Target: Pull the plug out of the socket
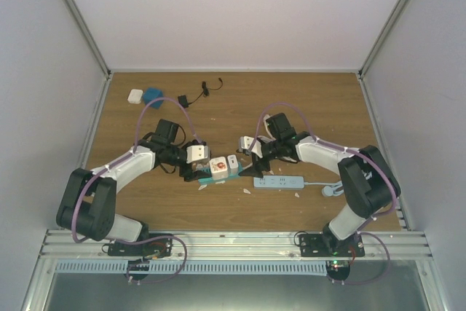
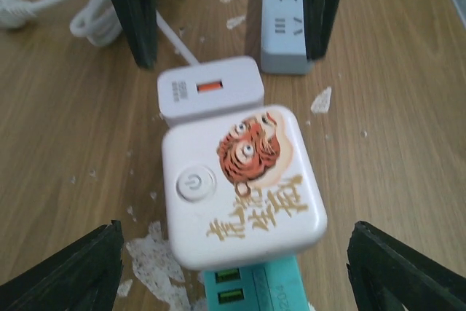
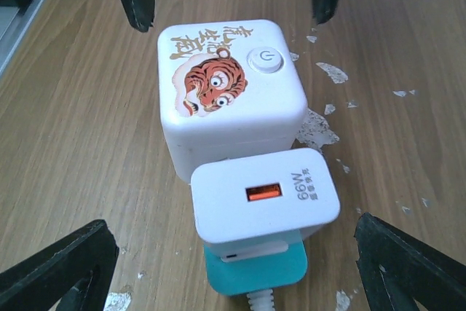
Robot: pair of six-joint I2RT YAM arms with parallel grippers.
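Observation:
I should next grab the tiger adapter (image 1: 219, 168) (image 2: 240, 187) across its opposite sides with my left gripper. This grab leaves out the neighboring charger and is for pulling the adapter off the socket.
A teal power strip (image 1: 207, 178) lies mid-table with two white plugs in it: a cube adapter with a tiger picture (image 1: 218, 167) and a 66W USB charger (image 1: 232, 163). In the left wrist view the tiger adapter (image 2: 240, 187) sits between my open left gripper's (image 2: 240, 274) fingers (image 2: 73, 271), with the charger (image 2: 210, 90) beyond it. In the right wrist view my right gripper (image 3: 237, 271) is open, its fingers (image 3: 411, 267) on either side of the charger (image 3: 263, 198) without touching it. The tiger adapter (image 3: 226, 92) stands behind it, and the teal strip (image 3: 255, 271) shows below.
A light blue power strip (image 1: 279, 181) with its white cord and plug (image 1: 331, 190) lies right of the teal one; it also shows in the left wrist view (image 2: 284, 20). A white block (image 1: 135, 96), a blue object (image 1: 153, 95) and a black cable (image 1: 211, 87) lie at the back left.

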